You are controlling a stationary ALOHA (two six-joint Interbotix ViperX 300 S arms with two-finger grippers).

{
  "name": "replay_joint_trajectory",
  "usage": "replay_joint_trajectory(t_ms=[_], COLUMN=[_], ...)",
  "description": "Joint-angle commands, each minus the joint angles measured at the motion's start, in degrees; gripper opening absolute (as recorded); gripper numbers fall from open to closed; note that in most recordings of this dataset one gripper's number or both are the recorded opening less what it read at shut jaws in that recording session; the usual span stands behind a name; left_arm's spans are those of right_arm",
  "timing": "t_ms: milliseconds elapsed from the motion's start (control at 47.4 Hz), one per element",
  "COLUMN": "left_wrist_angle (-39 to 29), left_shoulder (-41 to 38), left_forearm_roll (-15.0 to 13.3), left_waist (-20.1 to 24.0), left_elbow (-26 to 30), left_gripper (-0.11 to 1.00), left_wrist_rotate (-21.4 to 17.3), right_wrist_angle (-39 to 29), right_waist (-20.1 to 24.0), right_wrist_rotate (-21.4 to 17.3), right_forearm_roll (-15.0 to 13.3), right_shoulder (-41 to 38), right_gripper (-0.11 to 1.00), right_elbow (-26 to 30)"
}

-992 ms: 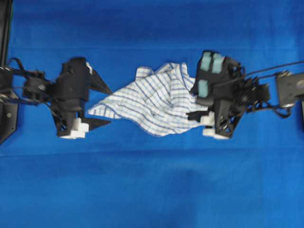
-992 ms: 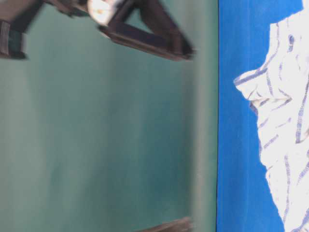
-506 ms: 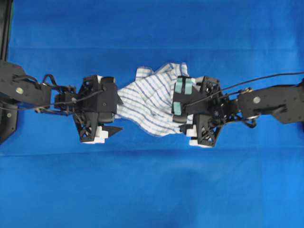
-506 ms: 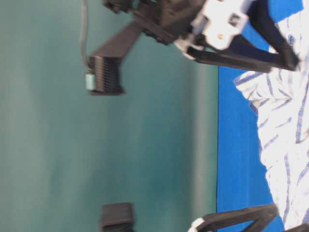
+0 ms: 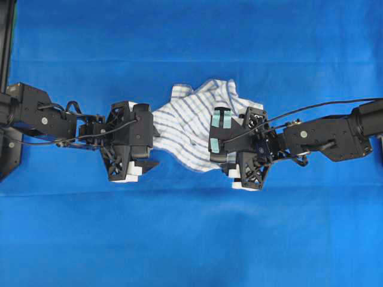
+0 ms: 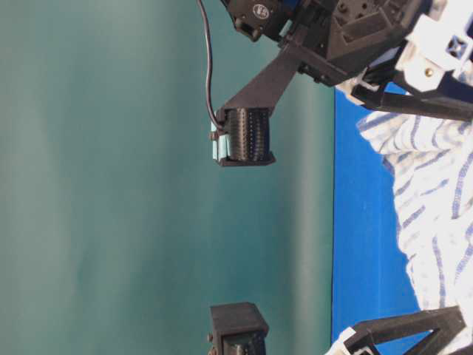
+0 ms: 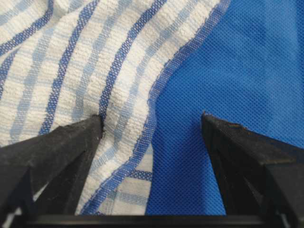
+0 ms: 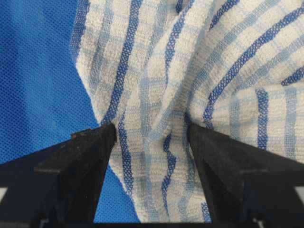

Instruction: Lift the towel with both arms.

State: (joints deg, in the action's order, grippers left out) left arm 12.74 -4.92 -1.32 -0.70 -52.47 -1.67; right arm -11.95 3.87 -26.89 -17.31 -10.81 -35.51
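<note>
In the right wrist view, my right gripper's fingers stand beside the towel's bunched fold, so it is time to close on the towel.
The white towel with blue stripes lies crumpled on the blue tablecloth between the two arms. My left gripper is at the towel's left end. In the left wrist view it is open, with the towel's edge between the fingers; one finger touches the towel and the other stands on bare cloth. My right gripper, with teal patches, is at the towel's right end. In the right wrist view it is open, with a bunched fold of the towel between the fingers.
The blue tablecloth covers the whole table. The table-level view is turned sideways, with a green wall behind and the towel at its right. A black post stands at the overhead view's left edge.
Both grippers have moved inward and down onto the towel's two ends. The towel's left corner is now under the left gripper. The towel still lies on the cloth.
</note>
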Motion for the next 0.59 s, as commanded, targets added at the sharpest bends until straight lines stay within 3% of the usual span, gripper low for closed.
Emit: replay_joint_trajectory(t_ms=[0, 63, 127, 190, 295, 570], left_wrist_angle=[0.18, 0.18, 0.0, -0.18, -0.44, -0.97], left_shoulder=[0.18, 0.18, 0.18, 0.18, 0.35, 1.41], left_forearm_roll=[-0.18, -0.18, -0.18, -0.18, -0.18, -0.18], left_waist=[0.79, 0.97, 1.14, 1.14, 1.23, 1.32], left_elbow=[0.7, 0.79, 0.79, 0.79, 0.7, 1.23], left_gripper=[0.79, 0.68, 0.49, 0.29, 0.04, 0.03], left_wrist_rotate=[-0.09, -0.18, -0.18, -0.18, -0.18, -0.09], right_wrist_angle=[0.26, 0.35, 0.26, 0.09, 0.09, -0.09], right_waist=[0.09, 0.09, 0.0, 0.0, 0.0, -0.09], right_wrist_rotate=[0.18, 0.35, 0.53, 0.62, 0.53, 0.44], right_forearm_roll=[-0.09, -0.18, -0.26, -0.18, -0.26, -0.18], right_shoulder=[0.09, 0.09, 0.09, 0.18, 0.18, 0.88], right_gripper=[0.66, 0.64, 0.56, 0.4, 0.09, 0.07], right_elbow=[0.35, 0.35, 0.44, 0.44, 0.35, 0.7])
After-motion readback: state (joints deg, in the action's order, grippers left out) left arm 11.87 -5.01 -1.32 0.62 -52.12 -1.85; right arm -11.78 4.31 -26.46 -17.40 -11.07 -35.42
